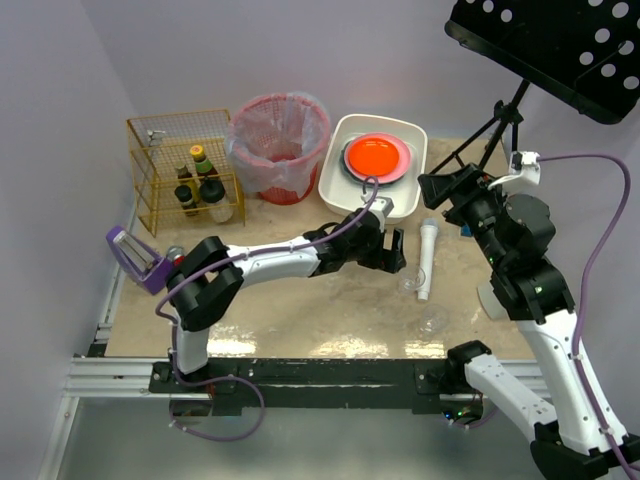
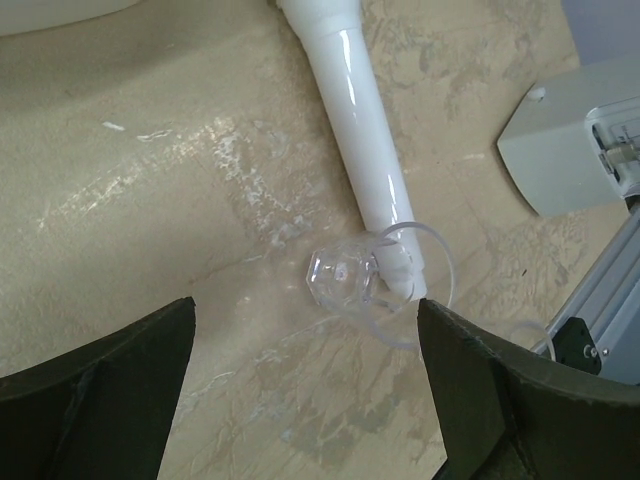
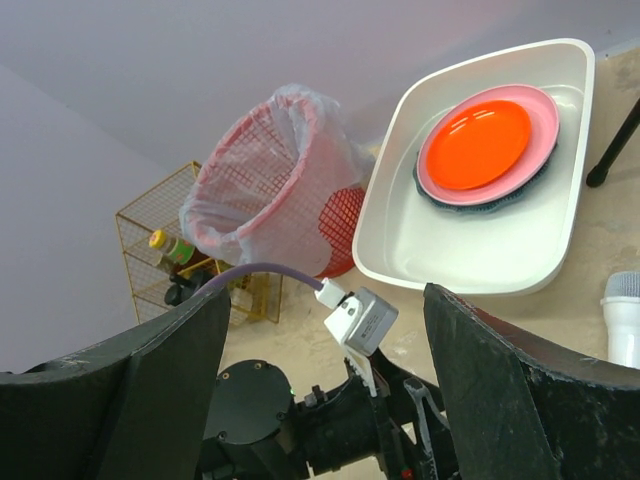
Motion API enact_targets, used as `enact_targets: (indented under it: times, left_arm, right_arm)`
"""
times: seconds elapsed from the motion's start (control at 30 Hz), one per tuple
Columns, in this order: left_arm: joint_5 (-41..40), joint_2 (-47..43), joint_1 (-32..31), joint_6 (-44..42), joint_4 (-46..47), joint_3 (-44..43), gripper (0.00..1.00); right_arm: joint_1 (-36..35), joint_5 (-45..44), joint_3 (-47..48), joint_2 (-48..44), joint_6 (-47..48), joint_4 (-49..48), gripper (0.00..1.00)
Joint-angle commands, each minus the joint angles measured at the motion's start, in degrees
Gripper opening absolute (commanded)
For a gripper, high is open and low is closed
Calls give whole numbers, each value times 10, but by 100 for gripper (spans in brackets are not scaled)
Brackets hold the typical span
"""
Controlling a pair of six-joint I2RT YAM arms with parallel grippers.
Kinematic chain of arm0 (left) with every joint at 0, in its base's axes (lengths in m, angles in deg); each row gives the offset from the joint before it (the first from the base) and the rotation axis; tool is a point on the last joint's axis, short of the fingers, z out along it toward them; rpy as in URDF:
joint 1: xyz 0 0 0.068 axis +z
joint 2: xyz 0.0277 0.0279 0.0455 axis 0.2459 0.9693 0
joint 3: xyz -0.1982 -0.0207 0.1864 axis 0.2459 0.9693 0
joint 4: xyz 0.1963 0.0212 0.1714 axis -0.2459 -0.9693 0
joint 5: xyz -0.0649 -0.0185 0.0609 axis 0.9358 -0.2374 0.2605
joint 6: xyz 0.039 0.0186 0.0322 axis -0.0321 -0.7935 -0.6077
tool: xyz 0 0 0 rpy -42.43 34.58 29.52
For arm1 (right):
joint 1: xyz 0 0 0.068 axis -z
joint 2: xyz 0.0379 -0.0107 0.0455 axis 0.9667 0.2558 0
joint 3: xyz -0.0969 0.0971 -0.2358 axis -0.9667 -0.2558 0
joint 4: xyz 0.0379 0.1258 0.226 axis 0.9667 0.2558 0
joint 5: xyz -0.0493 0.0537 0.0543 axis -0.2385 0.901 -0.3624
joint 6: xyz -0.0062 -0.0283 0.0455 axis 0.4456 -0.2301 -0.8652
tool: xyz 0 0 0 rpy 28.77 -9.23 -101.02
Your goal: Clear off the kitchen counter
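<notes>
My left gripper grips the clear plastic cup by its rim next, leaving the cup's base free to hand over to my right gripper.
The kitchen counter (image 1: 300, 300) is a beige marbled top. On it lies a white microphone (image 1: 427, 258) with a clear plastic cup (image 1: 410, 283) standing upright at its near end; a second clear cup (image 1: 432, 318) stands nearer the front. My left gripper (image 1: 398, 258) is open and empty just left of the microphone. In the left wrist view the cup (image 2: 345, 278) and the microphone (image 2: 355, 110) lie ahead of the open gripper (image 2: 305, 390). My right gripper (image 1: 445, 185) is open and empty, raised over the counter's right side, and also shows in the right wrist view (image 3: 325, 400).
A white tub (image 1: 335, 185) at the back holds an orange plate (image 1: 375, 155) on a pink one. A red mesh bin (image 1: 280, 145) with a bag liner stands left of it, then a yellow wire rack (image 1: 150, 190) with bottles. A purple tool (image 1: 135, 258) lies at the left edge.
</notes>
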Motion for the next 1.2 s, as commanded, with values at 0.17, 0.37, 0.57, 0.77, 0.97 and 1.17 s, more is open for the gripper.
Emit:
enact_targets:
  times: [0.17,0.37,0.57,0.77,0.97,1.17]
  left_arm:
    - [1,41,-24,11,12,-53,90]
    - [-24,62,-29,8,-14,-69,79]
    - [-55,96,-44,1,-43,-115,74]
    - [-72,120,-57,-9,-66,-152,58]
    - [-78,113,-60,-17,-78,-150,33]
    - [-85,83,-60,-26,-83,-125,0]
  right_arm:
    - [1,-11,18,-7,-4,-2,82]
    - [1,-12,13,-12,-2,1,82]
    - [2,-9,8,-16,-1,4,82]
    - [1,-6,8,-16,1,8,82]
    - [1,-6,2,-16,0,6,82]
    - [1,5,-23,-16,-4,-19,82]
